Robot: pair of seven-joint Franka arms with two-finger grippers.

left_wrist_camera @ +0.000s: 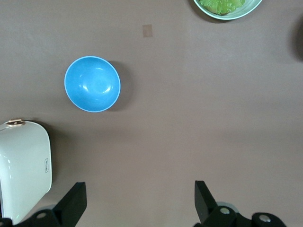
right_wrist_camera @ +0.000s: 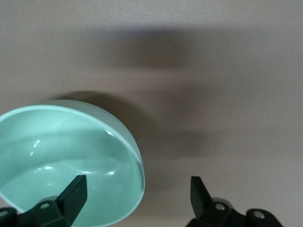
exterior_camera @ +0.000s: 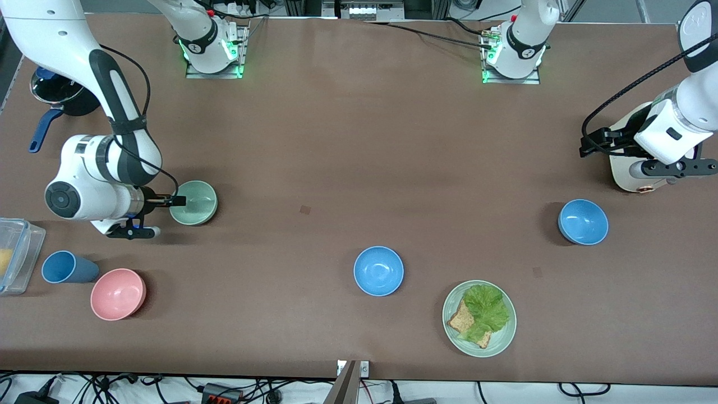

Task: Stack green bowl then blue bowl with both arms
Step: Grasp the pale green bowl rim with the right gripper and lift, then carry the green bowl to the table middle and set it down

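Observation:
My right gripper takes hold of the green bowl by its rim (exterior_camera: 174,216) next, to get the stack ready for the blue bowl.
The green bowl (exterior_camera: 193,202) sits on the table toward the right arm's end. My right gripper (exterior_camera: 178,200) is open at its rim. In the right wrist view the bowl (right_wrist_camera: 66,156) has one finger over its inside and the other outside, so its wall lies between my right gripper's (right_wrist_camera: 137,189) jaws. One blue bowl (exterior_camera: 378,270) sits mid-table near the front camera. A second blue bowl (exterior_camera: 583,222) sits toward the left arm's end and shows in the left wrist view (left_wrist_camera: 92,83). My left gripper (exterior_camera: 590,147) is open and empty (left_wrist_camera: 140,198), up over bare table.
A pink bowl (exterior_camera: 118,293), a blue cup (exterior_camera: 66,267) and a clear container (exterior_camera: 14,255) lie near the right arm. A plate (exterior_camera: 505,339) holds lettuce and toast. A white appliance (exterior_camera: 628,165) stands under the left arm. A dark pot (exterior_camera: 59,95) is at the table's corner.

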